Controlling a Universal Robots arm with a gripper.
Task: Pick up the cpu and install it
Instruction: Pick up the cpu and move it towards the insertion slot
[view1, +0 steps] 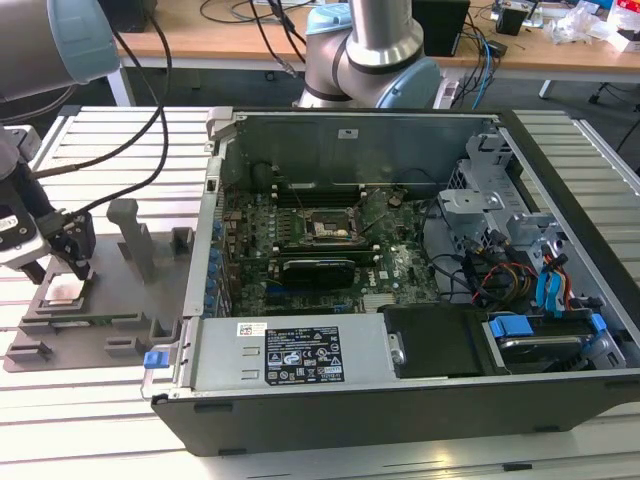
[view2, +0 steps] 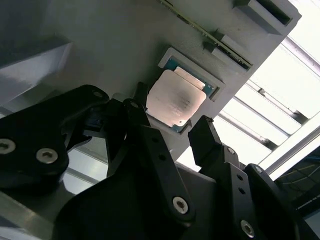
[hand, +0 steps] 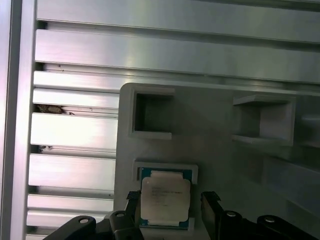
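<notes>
I will next grip the cpu (view1: 63, 291) with my gripper by its open side edges to pick it up, since the tray's raised brackets hug two ends of it.
The cpu (view1: 63, 291) (view2: 176, 102) (hand: 165, 200), a small square chip with a silvery top, lies flat in a shallow recess of the grey plastic tray (view1: 110, 305) at the exterior view's left. My gripper (view1: 60, 274) (view2: 170, 124) (hand: 170, 202) hangs just over it and is open. One black finger (hand: 131, 201) stands on each side of the chip, with a small gap showing only between the first wrist view's right finger and the chip's edge. The motherboard's dark square socket (view1: 328, 228) sits inside the open computer case, near the exterior view's middle.
The open computer case (view1: 400, 380) has tall metal walls around the green motherboard (view1: 300, 270), cables and drive bays. The tray carries upright grey posts (view1: 130, 235) and several other recesses (hand: 152, 114). Ribbed aluminium table slats (hand: 75, 130) surround the tray.
</notes>
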